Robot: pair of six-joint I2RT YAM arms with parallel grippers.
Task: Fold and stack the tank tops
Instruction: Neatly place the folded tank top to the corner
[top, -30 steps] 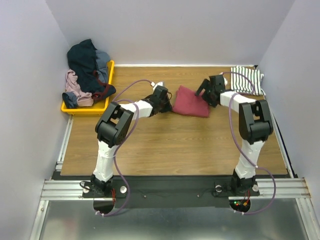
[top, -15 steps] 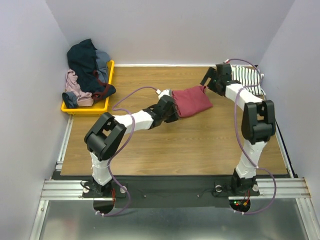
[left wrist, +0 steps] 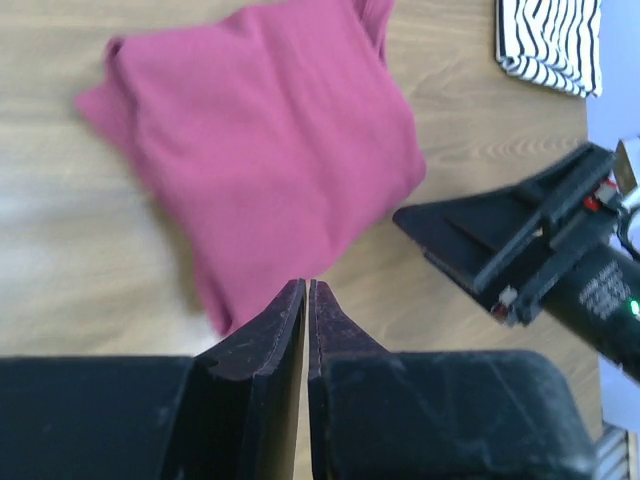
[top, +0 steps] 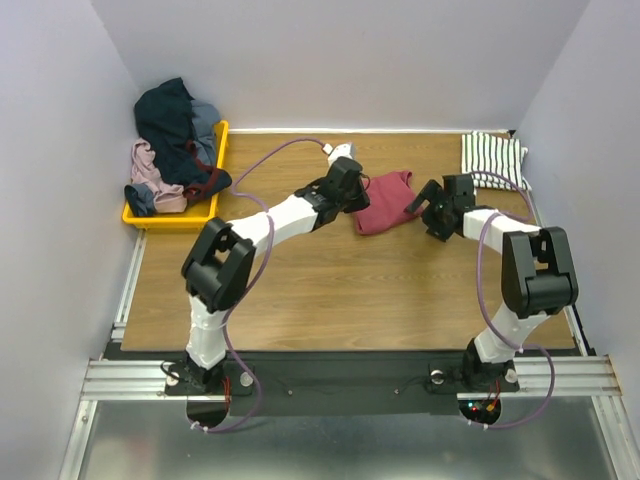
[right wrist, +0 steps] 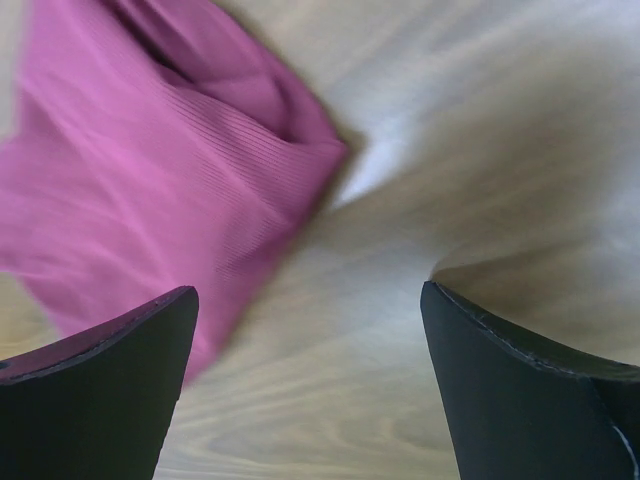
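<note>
My right gripper should stack the tank top still folded. Next, it should grab the folded dark red tank top's edge facing the striped tank top (top: pixel 414 194) (right wrist: pixel 288 98), with the layers together.
The dark red tank top (top: pixel 386 200) lies folded on the wooden table in the middle back. It also shows in the left wrist view (left wrist: pixel 265 150) and the right wrist view (right wrist: pixel 140 170). The folded white striped tank top (top: pixel 493 160) lies at the back right corner, also in the left wrist view (left wrist: pixel 555 40). My left gripper (top: pixel 358 198) is shut and empty at the red top's left edge (left wrist: pixel 307 290). My right gripper (top: pixel 424 203) is open and empty just right of the red top (right wrist: pixel 310 300), and it shows in the left wrist view (left wrist: pixel 540 250).
A yellow tray (top: pixel 176 216) heaped with dark, blue and pink clothes stands at the back left. Walls close in the table on the left, back and right. A metal rail (top: pixel 350 375) with the arm bases runs along the near edge.
The red top still lies folded on the table. My right gripper has come nearer. My left gripper has moved toward the back.
</note>
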